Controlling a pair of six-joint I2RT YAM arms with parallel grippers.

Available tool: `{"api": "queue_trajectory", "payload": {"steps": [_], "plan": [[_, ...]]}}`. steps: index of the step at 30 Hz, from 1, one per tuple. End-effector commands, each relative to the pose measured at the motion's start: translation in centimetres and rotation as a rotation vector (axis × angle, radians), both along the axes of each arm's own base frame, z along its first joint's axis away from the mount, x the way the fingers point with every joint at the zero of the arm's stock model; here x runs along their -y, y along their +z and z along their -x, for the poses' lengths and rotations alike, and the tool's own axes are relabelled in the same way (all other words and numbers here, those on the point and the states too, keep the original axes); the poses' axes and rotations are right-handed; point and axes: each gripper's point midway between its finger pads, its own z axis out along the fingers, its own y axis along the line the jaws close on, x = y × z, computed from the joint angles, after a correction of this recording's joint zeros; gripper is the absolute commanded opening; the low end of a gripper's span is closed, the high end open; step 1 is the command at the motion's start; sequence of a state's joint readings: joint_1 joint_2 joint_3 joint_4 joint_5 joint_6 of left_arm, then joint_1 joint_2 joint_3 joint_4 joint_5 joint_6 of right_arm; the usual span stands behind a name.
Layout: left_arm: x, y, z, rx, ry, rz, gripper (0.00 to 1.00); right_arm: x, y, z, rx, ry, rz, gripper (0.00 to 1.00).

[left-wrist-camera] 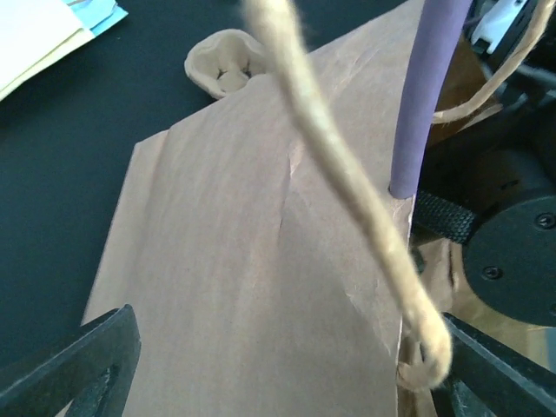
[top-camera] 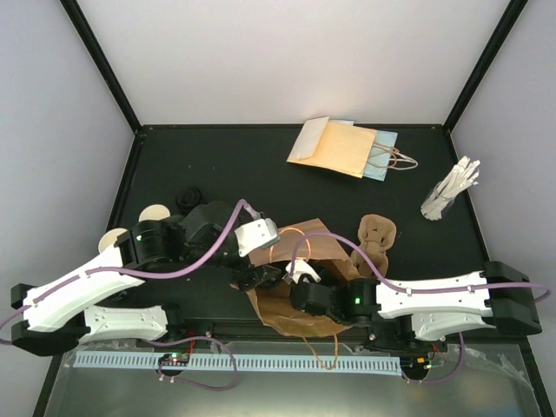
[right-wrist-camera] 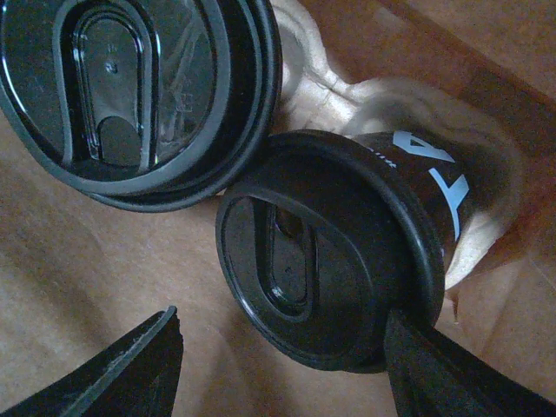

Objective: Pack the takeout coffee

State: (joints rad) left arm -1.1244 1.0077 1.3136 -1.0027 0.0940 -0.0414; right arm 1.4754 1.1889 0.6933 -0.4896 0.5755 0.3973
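Observation:
The paper bag's opening needs to stay free for the cups, so the robot's left gripper should next grab the bag's top edge beside the twine handle.
In the right wrist view, two coffee cups with black lids (right-wrist-camera: 317, 278) (right-wrist-camera: 139, 87) and black sleeves sit in a pulp carrier (right-wrist-camera: 486, 174) inside a brown paper bag (top-camera: 300, 248). My right gripper (right-wrist-camera: 278, 382) is open inside the bag, its fingers either side of the nearer cup's lid; it also shows in the top view (top-camera: 300, 276). My left gripper (left-wrist-camera: 278, 382) is open, astride the bag's upper panel (left-wrist-camera: 243, 261) near its twine handle (left-wrist-camera: 347, 174); in the top view it sits at the bag's left edge (top-camera: 259, 276). Two cream round cups (top-camera: 155, 213) (top-camera: 113, 239) stand at far left.
A second pulp carrier (top-camera: 378, 233) lies right of the bag. Black lids (top-camera: 189, 198) lie by the left arm. Manila envelopes and a light-blue handled bag (top-camera: 343, 148) lie at the back. A holder of white sticks (top-camera: 447, 191) stands at the right.

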Motion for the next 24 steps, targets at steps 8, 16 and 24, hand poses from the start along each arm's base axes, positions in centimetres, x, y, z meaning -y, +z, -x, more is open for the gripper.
{"api": "queue_trajectory", "payload": {"steps": [8,16,24], "plan": [[-0.8,0.1,-0.1,0.09,0.05,-0.115,0.64,-0.6,0.5,-0.2,-0.004,0.016,-0.016,0.66],[-1.2,0.3,0.5,0.103,0.03,-0.049,0.37,-0.4,0.8,-0.1,0.002,0.023,-0.033,0.68],[-1.4,0.0,1.3,0.081,0.003,-0.038,0.11,0.4,0.7,0.0,-0.052,-0.017,-0.097,0.75]]}}
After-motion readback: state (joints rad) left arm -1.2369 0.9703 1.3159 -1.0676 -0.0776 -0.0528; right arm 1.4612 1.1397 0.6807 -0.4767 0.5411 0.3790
